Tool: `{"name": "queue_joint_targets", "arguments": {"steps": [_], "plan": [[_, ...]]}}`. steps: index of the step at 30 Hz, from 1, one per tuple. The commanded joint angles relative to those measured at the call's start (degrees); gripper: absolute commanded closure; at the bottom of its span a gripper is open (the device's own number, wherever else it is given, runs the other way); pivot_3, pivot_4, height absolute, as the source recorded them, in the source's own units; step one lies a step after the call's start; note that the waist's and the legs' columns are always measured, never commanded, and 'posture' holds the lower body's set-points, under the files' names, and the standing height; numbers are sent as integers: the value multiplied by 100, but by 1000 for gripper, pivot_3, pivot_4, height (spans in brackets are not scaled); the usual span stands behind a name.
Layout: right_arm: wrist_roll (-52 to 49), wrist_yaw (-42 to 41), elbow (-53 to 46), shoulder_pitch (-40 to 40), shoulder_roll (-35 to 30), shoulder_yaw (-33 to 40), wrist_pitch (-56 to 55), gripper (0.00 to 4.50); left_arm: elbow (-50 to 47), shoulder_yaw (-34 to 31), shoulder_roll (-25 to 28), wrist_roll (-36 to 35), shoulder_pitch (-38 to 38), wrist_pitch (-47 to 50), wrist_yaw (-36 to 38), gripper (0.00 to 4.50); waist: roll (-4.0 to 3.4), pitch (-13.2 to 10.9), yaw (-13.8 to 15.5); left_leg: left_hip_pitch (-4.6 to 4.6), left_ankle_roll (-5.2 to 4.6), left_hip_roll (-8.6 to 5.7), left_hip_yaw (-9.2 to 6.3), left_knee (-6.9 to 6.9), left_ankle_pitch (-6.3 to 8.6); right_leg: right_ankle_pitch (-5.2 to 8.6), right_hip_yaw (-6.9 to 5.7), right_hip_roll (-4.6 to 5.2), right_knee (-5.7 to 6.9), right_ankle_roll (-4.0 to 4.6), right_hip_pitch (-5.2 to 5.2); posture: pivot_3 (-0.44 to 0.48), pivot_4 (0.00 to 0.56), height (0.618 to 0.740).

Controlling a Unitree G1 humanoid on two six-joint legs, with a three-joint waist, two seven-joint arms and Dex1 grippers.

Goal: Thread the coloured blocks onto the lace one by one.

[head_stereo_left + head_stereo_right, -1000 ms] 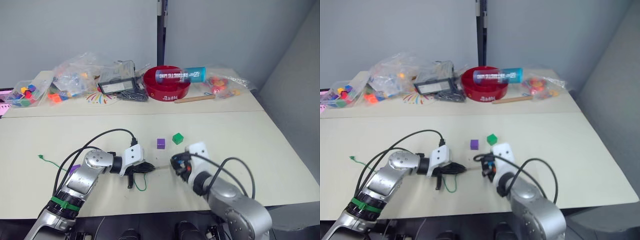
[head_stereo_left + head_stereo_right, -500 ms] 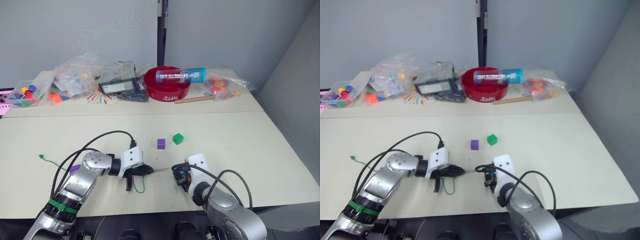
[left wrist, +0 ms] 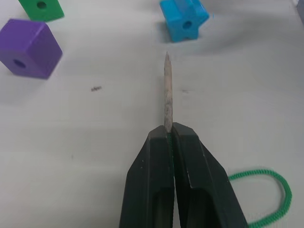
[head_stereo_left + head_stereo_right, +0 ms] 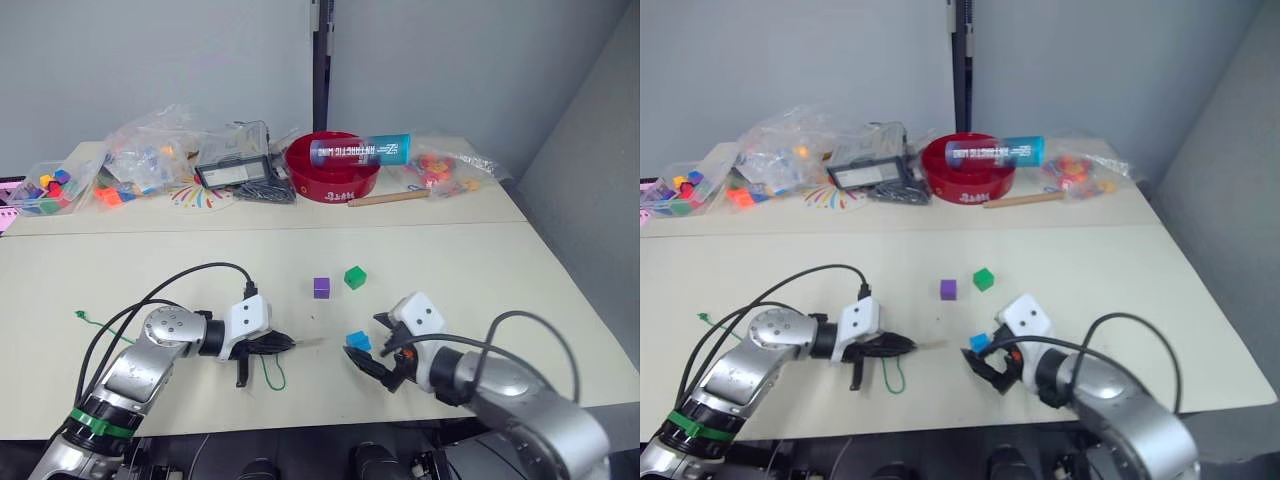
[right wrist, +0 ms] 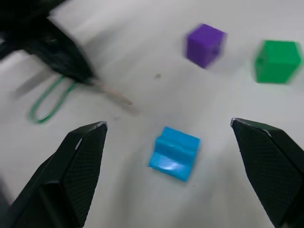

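Note:
The light blue block [image 5: 174,153] has to go onto the lace's pale tip [image 5: 116,95], so my right gripper should next grab the block by its opposite sides.
My left gripper [image 3: 170,130] is shut on the stiff pale tip [image 3: 166,85] of the lace, which points at a light blue block [image 3: 184,20] lying on the table a short way off. The green string loops behind the left gripper [image 4: 272,374], and its knotted end lies far left [image 4: 82,315]. My right gripper [image 5: 167,123] is open, its fingers [image 5: 76,161] wide on either side of the light blue block [image 5: 174,153] without touching it. A purple block [image 4: 321,288] and a dark green block [image 4: 355,277] sit further back.
On the rear table stand a red bowl [image 4: 335,168] with a blue tube across it, a black device [image 4: 235,172], plastic bags of toy pieces [image 4: 150,150] and a clear box of coloured pieces [image 4: 50,187]. Black cables arc over my left arm.
The right gripper has opened, drawn back to the right, and left the light blue block on the table. The left gripper, still holding the lace tip, shifted slightly left.

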State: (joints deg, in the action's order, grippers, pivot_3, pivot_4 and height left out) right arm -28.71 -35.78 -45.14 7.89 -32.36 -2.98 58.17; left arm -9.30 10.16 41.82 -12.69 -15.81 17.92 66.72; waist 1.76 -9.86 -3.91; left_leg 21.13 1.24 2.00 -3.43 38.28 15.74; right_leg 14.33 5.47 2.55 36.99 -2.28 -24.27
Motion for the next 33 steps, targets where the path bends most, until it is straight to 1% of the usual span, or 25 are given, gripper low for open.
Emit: {"name": "queue_joint_targets", "arguments": {"steps": [1, 2, 3, 5, 10, 14, 18, 19, 21, 26, 27, 33], "plan": [[-257, -1903, 976, 478, -789, -99, -1169, 95, -455, -149, 147, -285, 66, 163, 114, 4500, 1, -2, 5, -1, 0, 0, 6, 1, 0, 0, 3, 1, -1, -1, 2, 0, 150, 740], [-58, -2159, 1335, 619, -938, -270, -1555, 95, -537, -161, 174, -335, 83, 231, 108, 4500, 2, -2, 5, -2, 0, 0, 6, 2, 0, 0, 2, 1, -2, -1, 3, 0, 150, 740], [328, -2438, 1875, 839, -1011, -579, -2176, 95, -723, -164, 222, -396, 104, 400, 84, 4500, 2, -2, 7, -6, 0, 1, 5, 2, 0, 0, 0, 0, -2, -1, 7, 0, 150, 740], [905, -2885, 2714, 1150, -1062, -1025, -3213, 95, -1067, -136, 347, -486, 131, 778, 42, 4500, 4, -3, -4, -6, 0, 3, 7, 2, 0, 0, 1, -2, -2, -2, 6, 0, 150, 740], [1550, -3614, 4187, 1608, -880, -1493, -4903, 95, -1699, -26, 594, -624, 17, 1786, -188, 4500, 3, -5, 13, 2, -3, 1, 8, 1, 2, 1, 2, 1, -2, -4, -2, 0, 150, 740], [1763, -3803, 5015, 1921, -585, -1590, -5523, 95, -1832, 61, 650, -581, -86, 2111, -362, 4500, 4, -5, 13, -1, -3, 0, 8, 6, 2, -1, 4, 3, 1, -5, 1, 0, 150, 740], [1778, -3896, 5439, 2060, -395, -1539, -5715, 95, -1829, 103, 562, -613, -74, 2082, -436, 4500, 4, -5, 17, -2, -3, 0, 8, 6, 2, -1, 4, 3, 5, -4, 0, 0, 150, 740], [1765, -3924, 5469, 2057, -372, -1526, -5723, 609, -1811, 131, 554, -579, -60, 2040, -455, 4500, 4, -5, 20, -2, -3, 0, 7, 6, 1, -1, 4, 3, 5, -4, 0, 0, 150, 740], [1738, -3959, 5486, 2042, -334, -1503, -5715, 1202, -1781, 169, 541, -541, -42, 1975, -482, 4500, 4, -5, 29, -2, -3, 0, 6, 6, 2, -2, 3, 3, 6, -3, 0, 0, 150, 740], [1733, -3930, 5501, 2024, -270, -1454, -5676, 2964, -1721, 249, 508, -543, -60, 1838, -481, 4500, 4, -5, 36, -3, -2, 0, 7, 6, 1, -2, 4, 3, 8, -3, 0, 0, 150, 740], [1729, -3925, 5497, 2020, -263, -1448, -5662, 3222, -1707, 265, 494, -544, -73, 1804, -470, 4500, 4, -5, 38, -3, -3, 0, 6, 6, 2, -2, 4, 3, 8, -3, 0, 0, 150, 740], [1723, -3596, 5069, 1885, -101, -1438, -5145, 3247, -1304, 580, 288, -297, -435, 1571, -484, 4500, 3, -5, 73, -2, -2, -1, 6, 11, 1, -3, 3, 3, 11, -2, 0, 0, 150, 740]]}}
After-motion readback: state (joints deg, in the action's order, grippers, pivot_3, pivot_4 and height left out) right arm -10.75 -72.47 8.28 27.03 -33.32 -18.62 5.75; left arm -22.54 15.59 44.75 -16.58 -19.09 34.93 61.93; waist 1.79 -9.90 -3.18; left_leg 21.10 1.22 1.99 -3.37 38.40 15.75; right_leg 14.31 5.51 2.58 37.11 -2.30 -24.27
